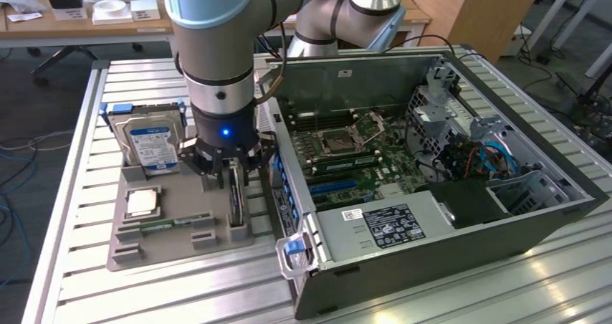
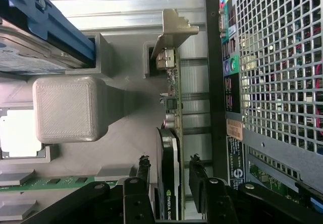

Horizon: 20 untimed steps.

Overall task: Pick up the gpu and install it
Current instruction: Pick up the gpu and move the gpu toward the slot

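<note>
The gripper next picks up the slotted GPU by its upper edge at the cooler, since the computer case stands close beside the GPU.
The gpu stands on its edge in a slot of the grey holder tray, just beside the open computer case. It is a thin green card with a black cooler and a silver end bracket. My gripper hangs directly over it. In the wrist view the gpu runs between my two black fingers, with a small gap on each side. The gripper is open and straddles the card without touching it.
A hard drive with a blue-white label stands at the tray's far end. A CPU and a RAM stick lie on the tray. The motherboard shows inside the case. The case's rear grille is close to the card.
</note>
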Each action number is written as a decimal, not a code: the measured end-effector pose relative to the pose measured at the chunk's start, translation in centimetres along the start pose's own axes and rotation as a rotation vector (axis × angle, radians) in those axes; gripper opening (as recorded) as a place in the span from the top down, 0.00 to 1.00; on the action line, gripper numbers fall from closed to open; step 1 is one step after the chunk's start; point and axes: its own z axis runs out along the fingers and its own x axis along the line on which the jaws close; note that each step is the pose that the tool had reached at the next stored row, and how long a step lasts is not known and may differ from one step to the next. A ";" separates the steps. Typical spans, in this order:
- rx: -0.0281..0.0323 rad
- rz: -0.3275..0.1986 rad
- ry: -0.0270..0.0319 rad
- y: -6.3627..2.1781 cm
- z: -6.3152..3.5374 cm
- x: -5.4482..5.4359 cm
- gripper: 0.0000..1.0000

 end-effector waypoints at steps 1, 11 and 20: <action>0.0000 0.000 0.0000 0.00 0.00 0.0 0.55; 0.0001 0.000 0.0001 -0.04 0.73 0.0 0.55; -0.0001 0.000 0.0000 -0.04 0.86 0.0 0.55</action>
